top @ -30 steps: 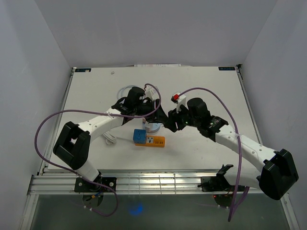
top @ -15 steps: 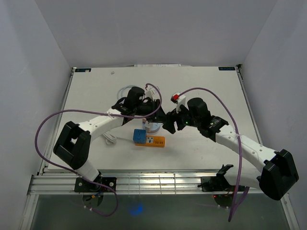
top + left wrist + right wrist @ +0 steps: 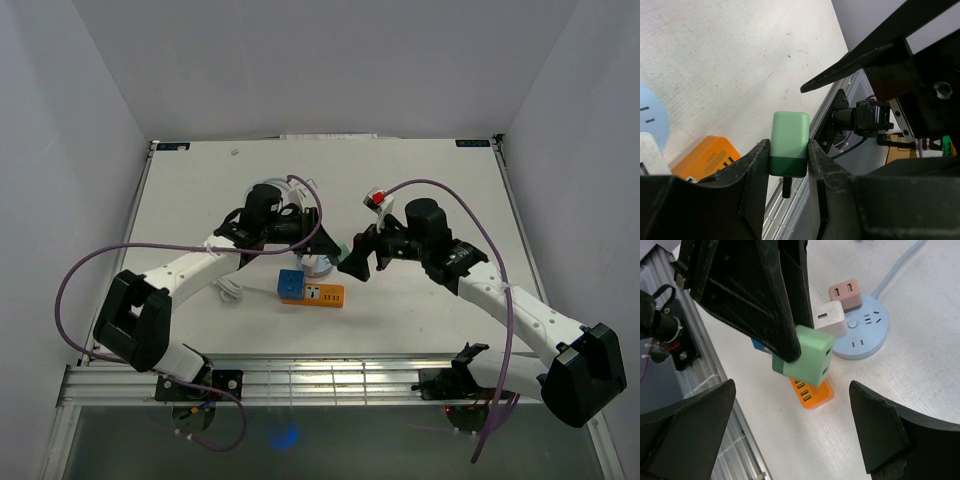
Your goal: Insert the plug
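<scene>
The robot's right gripper is to grab the green plug's sides at its slotted end (image 3: pixel 344 252) (image 3: pixel 817 356) next. The plug's prong end then stays free to insert.
My left gripper (image 3: pixel 787 167) is shut on a light green plug (image 3: pixel 788 140), gripped by its sides, with a dark prong sticking out of the darker green end. In the right wrist view the green plug (image 3: pixel 807 357) hangs above the table under the left gripper's black fingers (image 3: pixel 760 290). My right gripper (image 3: pixel 792 390) stands wide open with nothing in it, just right of the plug. A round light-blue socket hub (image 3: pixel 862 332) lies beyond, with a white adapter (image 3: pixel 830 317) and a pink adapter (image 3: pixel 846 294) on it. From above, both grippers meet over the hub (image 3: pixel 318 265).
An orange power strip (image 3: pixel 322 294) with a blue cube plug (image 3: pixel 290 284) beside it lies near the table's front edge. The hub's pale cable (image 3: pixel 900 265) runs away to the back. A metal rail (image 3: pixel 700 365) borders the table's near edge.
My right gripper has opened wide and drawn back to the right, off the green plug. The left gripper keeps hold of the plug, and its arm has shifted slightly left.
</scene>
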`<state>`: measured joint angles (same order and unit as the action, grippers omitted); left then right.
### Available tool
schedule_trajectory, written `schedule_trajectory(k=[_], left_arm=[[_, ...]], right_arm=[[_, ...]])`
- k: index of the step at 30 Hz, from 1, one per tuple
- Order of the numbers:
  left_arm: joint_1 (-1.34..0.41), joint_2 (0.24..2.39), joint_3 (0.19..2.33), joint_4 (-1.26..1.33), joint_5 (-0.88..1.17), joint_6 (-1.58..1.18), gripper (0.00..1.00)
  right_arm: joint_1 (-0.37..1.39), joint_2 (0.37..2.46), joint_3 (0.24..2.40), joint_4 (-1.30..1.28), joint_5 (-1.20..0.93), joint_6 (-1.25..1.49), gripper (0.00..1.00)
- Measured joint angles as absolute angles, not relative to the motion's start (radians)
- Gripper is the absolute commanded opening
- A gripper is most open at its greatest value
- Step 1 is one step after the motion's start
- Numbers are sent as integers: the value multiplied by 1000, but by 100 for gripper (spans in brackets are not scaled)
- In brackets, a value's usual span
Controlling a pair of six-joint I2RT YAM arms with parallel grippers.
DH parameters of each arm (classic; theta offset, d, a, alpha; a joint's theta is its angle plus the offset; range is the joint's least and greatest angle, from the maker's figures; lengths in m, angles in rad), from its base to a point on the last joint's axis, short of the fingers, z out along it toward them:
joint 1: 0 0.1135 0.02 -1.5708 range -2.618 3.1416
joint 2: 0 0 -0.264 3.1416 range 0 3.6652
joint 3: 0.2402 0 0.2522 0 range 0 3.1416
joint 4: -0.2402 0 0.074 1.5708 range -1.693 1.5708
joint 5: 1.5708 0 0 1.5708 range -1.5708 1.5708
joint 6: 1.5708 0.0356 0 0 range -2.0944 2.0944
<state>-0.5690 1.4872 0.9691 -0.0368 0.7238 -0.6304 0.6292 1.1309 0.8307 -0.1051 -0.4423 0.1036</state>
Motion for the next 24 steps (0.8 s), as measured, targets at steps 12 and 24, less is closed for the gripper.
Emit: schedule_trajectory(k=[12, 24], left_arm=[[-547, 1280, 812, 112, 814, -527, 0], [-547, 1150, 738, 271, 937, -447, 0]], right_arm=[[556, 1145, 864, -61, -785, 210, 81], [556, 1145, 868, 57, -919, 280, 63]])
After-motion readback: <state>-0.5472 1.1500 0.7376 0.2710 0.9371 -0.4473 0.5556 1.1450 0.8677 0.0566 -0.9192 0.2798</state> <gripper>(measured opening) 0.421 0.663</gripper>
